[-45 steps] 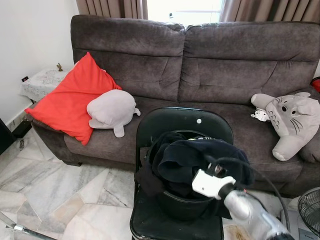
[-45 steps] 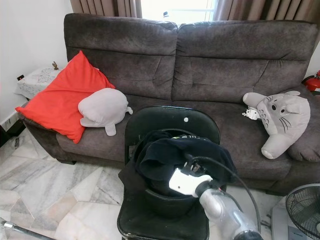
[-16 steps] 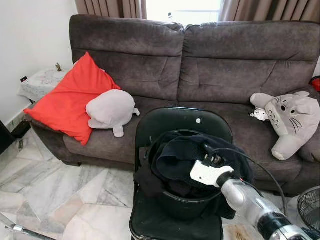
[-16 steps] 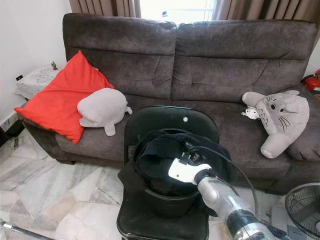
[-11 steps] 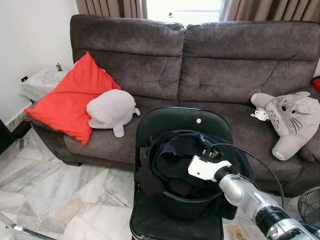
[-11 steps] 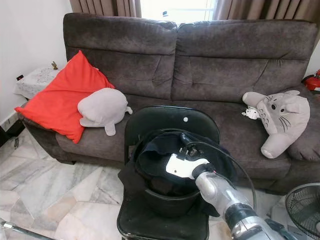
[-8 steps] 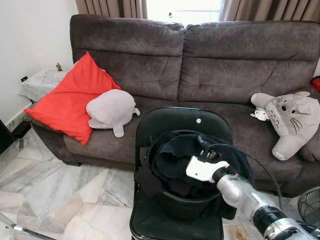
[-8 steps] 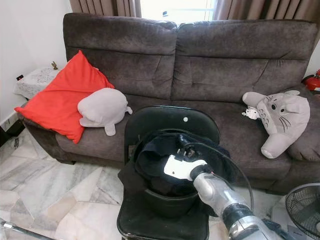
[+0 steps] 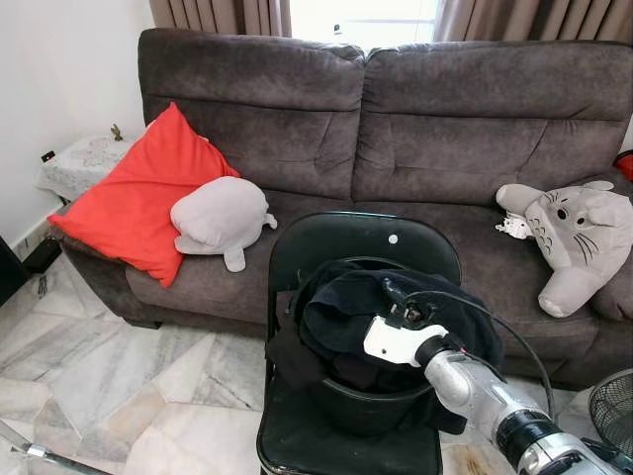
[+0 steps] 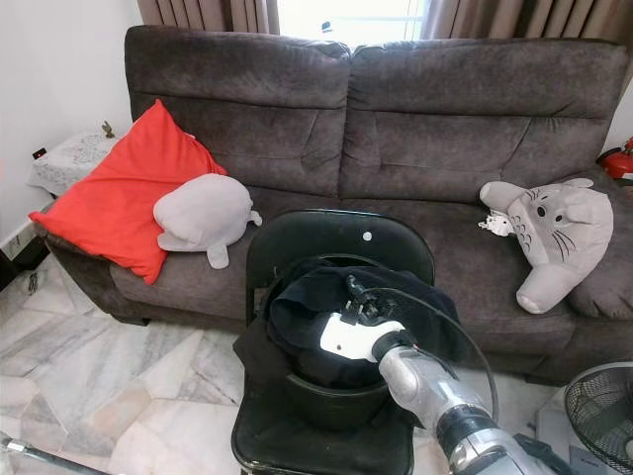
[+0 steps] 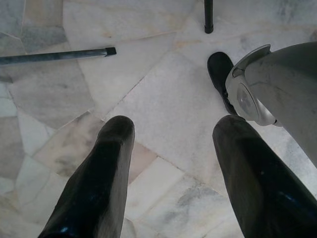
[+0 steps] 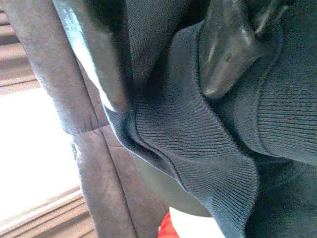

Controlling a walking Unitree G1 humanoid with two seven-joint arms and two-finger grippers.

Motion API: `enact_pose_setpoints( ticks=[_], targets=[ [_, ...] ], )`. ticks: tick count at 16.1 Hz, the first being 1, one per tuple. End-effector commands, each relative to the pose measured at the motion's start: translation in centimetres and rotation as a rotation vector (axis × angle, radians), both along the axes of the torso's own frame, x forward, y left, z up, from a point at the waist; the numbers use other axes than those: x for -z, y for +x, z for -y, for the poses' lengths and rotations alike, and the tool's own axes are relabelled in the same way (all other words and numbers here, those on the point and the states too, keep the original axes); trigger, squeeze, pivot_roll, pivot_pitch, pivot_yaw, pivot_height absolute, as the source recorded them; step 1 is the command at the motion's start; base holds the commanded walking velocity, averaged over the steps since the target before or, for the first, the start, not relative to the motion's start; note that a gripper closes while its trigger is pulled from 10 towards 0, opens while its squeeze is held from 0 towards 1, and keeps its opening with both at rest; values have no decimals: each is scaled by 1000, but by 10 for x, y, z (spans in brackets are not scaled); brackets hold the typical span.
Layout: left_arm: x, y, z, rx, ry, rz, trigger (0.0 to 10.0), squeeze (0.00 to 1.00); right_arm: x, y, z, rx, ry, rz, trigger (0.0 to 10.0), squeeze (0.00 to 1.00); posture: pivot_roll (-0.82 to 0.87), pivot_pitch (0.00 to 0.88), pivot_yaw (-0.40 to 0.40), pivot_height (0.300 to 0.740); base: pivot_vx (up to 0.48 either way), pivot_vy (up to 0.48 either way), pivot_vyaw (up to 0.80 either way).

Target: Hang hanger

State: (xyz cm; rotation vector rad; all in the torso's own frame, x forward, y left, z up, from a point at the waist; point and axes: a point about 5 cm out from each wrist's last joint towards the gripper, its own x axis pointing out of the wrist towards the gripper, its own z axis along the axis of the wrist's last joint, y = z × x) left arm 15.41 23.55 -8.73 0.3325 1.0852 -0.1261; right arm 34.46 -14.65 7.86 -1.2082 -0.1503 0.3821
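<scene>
My right gripper should next grab the dark knit garment by its raised ribbed fold (image 9: 398, 297), because the rest lies loose and piled up in the bucket (image 9: 361, 408).
A heap of dark knit clothing (image 9: 341, 312) fills a black bucket (image 9: 361, 408) standing on a black chair (image 9: 356, 237) in front of the sofa. My right gripper (image 9: 393, 293) reaches from the lower right onto the top of that heap. In the right wrist view its fingers (image 12: 94, 54) are spread open, with a fold of the dark knit fabric (image 12: 193, 144) lying between them. My left gripper (image 11: 171, 129) hangs idle and open over the marble floor. I cannot make out a hanger among the clothes.
Behind the chair is a dark grey sofa (image 9: 425, 129) with a red cushion (image 9: 138, 193), a grey plush (image 9: 220, 218) and a grey cat-like plush (image 9: 579, 233). A fan (image 9: 611, 411) stands at lower right, a small side table (image 9: 84, 158) at left, a metal pole (image 9: 40, 452) on the floor.
My right gripper has slid leftward over the clothes heap and pushed its fingers further into the dark fabric. Nothing else has moved.
</scene>
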Motion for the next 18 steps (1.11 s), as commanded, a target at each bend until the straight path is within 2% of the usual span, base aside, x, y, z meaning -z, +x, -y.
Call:
enact_pose_setpoints(
  ticks=[1,3,4,8,12,18],
  targets=[
    [-1,-2,-5,-9,14,-3,10000,0,4,-2,-2,4,5,0,0,0,92,1,67,740,0,0,0],
    [-1,-1,-5,-9,14,-3,10000,0,2,-2,-2,12,17,22,0,0,91,1,67,740,0,0,0],
    [-1,-1,-5,-11,13,-1,10000,0,-1,-1,-2,35,40,62,10000,0,89,2,67,740,0,0,0],
    [-1,-1,-5,-12,11,2,10000,0,6,-7,-2,64,81,43,10000,0,89,3,66,740,0,0,0],
    [-1,-1,-5,-12,11,3,10000,0,13,-12,-9,58,260,-84,10000,0,89,3,67,740,0,0,0],
    [-1,-1,-5,-9,13,3,10000,0,11,-7,-7,56,227,-115,10000,0,95,1,67,740,0,0,0]
  ],
)
